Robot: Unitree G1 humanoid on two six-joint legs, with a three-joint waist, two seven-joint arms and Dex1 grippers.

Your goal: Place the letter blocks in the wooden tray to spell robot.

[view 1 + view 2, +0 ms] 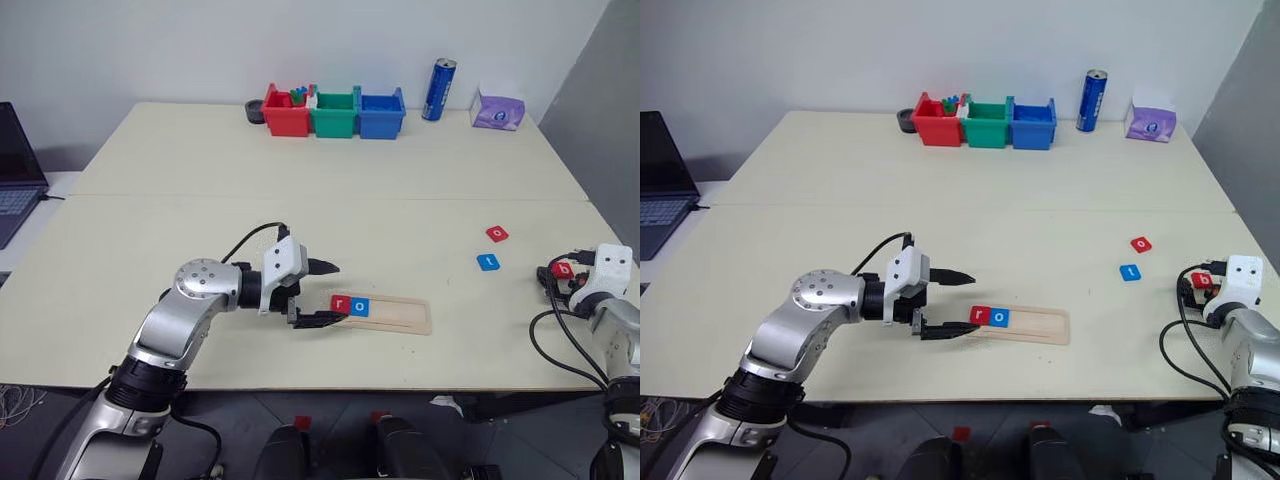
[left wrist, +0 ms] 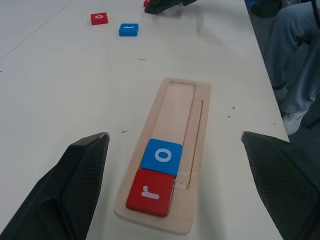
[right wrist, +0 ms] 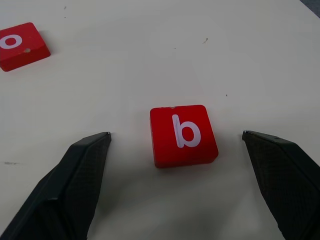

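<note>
The red b block [image 3: 183, 136] is ready for my right gripper to close on it. My gripper's fingers are level with the block's sides, above the table, so they would hold the block if I closed now.
The wooden tray [image 1: 400, 316] lies near the table's front edge. A red "r" block [image 1: 341, 303] and a blue "o" block [image 1: 361, 307] sit side by side at its left end. My left gripper [image 1: 338, 292] hovers open just left of that end, empty. A red "o" block [image 1: 497, 233] and a blue "t" block [image 1: 488, 262] lie loose on the table to the right. Further right a red "b" block [image 3: 183, 135] lies flat on the table. My right gripper [image 3: 175, 133] stands open with a finger on either side of it, neither one touching.
Red [image 1: 287, 112], green [image 1: 335, 113] and blue [image 1: 382, 115] bins stand in a row at the table's far edge, with a blue can [image 1: 439, 90] and a purple pack [image 1: 498, 110] to their right. A laptop [image 1: 15, 165] sits at the far left. A person's leg [image 2: 295, 50] is beside the table.
</note>
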